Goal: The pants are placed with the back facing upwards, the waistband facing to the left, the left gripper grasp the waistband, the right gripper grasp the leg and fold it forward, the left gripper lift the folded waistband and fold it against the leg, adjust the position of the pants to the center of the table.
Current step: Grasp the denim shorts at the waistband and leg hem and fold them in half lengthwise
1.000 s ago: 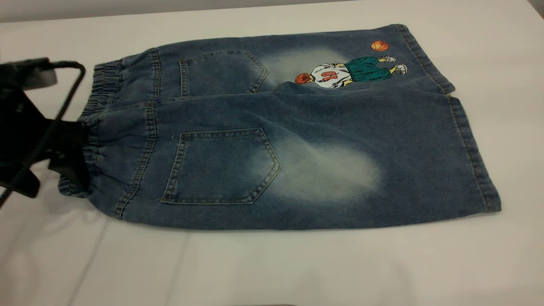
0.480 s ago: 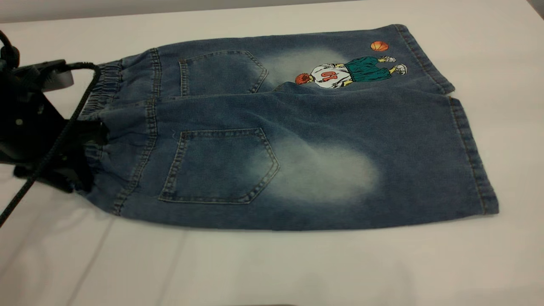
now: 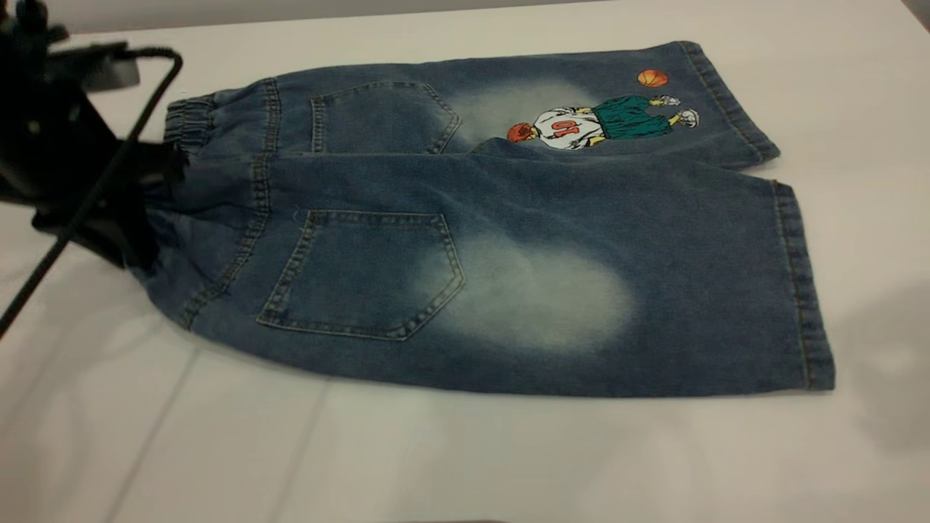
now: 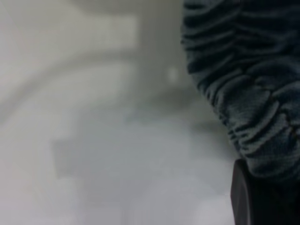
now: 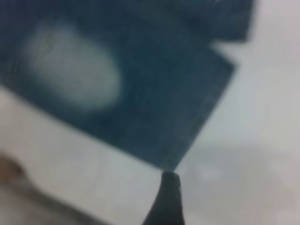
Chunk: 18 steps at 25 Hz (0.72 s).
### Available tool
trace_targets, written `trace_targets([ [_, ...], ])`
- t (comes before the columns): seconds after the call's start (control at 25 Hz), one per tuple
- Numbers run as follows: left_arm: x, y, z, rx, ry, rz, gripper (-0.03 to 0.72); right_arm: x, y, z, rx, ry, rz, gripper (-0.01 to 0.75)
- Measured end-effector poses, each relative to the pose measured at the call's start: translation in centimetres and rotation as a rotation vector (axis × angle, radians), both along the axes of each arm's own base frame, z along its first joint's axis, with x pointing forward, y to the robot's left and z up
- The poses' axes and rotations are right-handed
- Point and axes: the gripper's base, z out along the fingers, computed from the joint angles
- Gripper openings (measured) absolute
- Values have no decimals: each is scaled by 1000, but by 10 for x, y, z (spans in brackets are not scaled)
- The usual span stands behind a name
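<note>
The plain leg needs to be folded forward over the printed leg (image 3: 610,104), so my right gripper should next grab that leg's hem corner (image 3: 819,379).
The pants (image 3: 465,218) lie back up on the table (image 3: 465,457), waistband (image 3: 190,123) to the left. My left gripper (image 3: 152,203) is shut on the near part of the waistband (image 4: 243,84) and holds it raised off the table; one black finger (image 4: 243,197) shows under the gathered denim. The plain leg (image 3: 712,290) lies flat at the near right, the printed leg behind it. The right gripper (image 5: 211,206) is outside the exterior view. It hovers open just off the near hem corner of the leg (image 5: 187,117), with one fingertip (image 5: 168,197) showing.
A black braided cable (image 3: 80,211) trails from the left gripper down toward the table's near left. A faint shadow (image 3: 894,378) falls on the table to the right of the leg hem. Bare white table surrounds the shorts on all sides.
The left gripper has risen and moved away from the near edge with the waistband in it. The near half of the shorts has slid slightly left. A shadow has appeared at the right.
</note>
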Motion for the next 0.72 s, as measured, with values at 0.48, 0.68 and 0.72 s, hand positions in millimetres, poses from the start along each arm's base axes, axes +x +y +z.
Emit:
trace_targets([
  [0.48, 5, -1, 5, 3, -18, -21, 69, 10, 54, -108, -59, 369, 183, 588],
  [0.68, 5, 0, 5, 2, -18, -20, 69, 1, 63, -126, -41, 293, 159, 588],
  [0.72, 5, 0, 5, 2, -18, -20, 69, -1, 62, -130, -41, 283, 149, 588],
])
